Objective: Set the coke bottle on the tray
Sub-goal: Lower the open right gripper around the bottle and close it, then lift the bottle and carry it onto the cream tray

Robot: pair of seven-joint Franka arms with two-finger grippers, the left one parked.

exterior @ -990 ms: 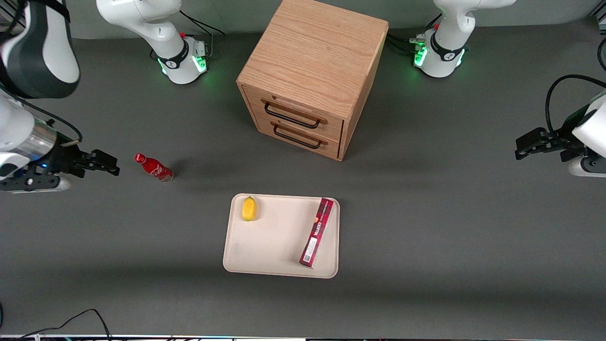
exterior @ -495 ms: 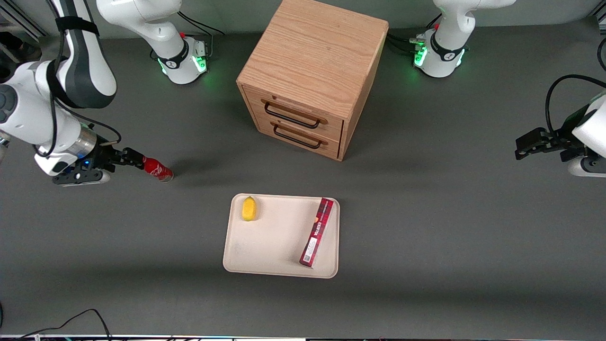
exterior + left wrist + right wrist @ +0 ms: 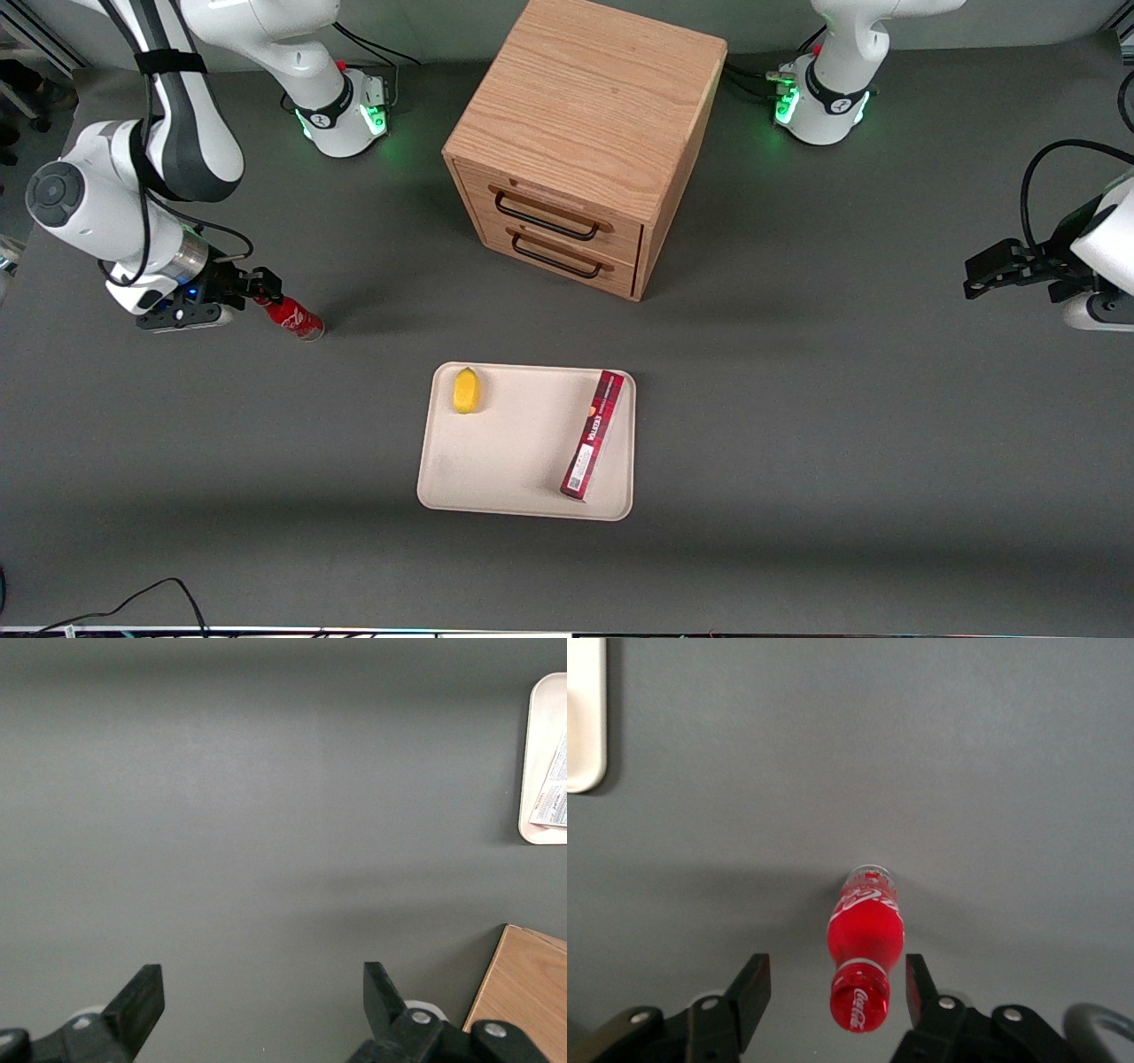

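My right gripper grabs the coke bottle by its red cap (image 3: 859, 997) next. Then my right gripper sets the bottle on the tray (image 3: 583, 713).
The coke bottle (image 3: 299, 321) is small and red with a red cap. It stands upright on the grey table toward the working arm's end, farther from the front camera than the tray. My right gripper (image 3: 266, 289) is open and hangs over the bottle's top. In the right wrist view the cap and neck of the bottle (image 3: 865, 966) sit between the gripper's (image 3: 835, 981) two spread fingers, touching neither, closer to one of them. The cream-beige tray (image 3: 496, 478) lies nearer the front camera, mid-table. A corner of the tray (image 3: 585, 726) shows in the right wrist view.
A yellow lemon (image 3: 466, 390) and a long flat red box (image 3: 593, 434) lie on the tray. A wooden drawer cabinet (image 3: 585, 133) with two drawers stands mid-table, farther from the front camera than the tray. The tray's edge (image 3: 536, 771) shows in the left wrist view.
My right gripper has moved from the table's edge toward the bottle and now hangs over its cap, fingers on either side. The bottle has not moved.
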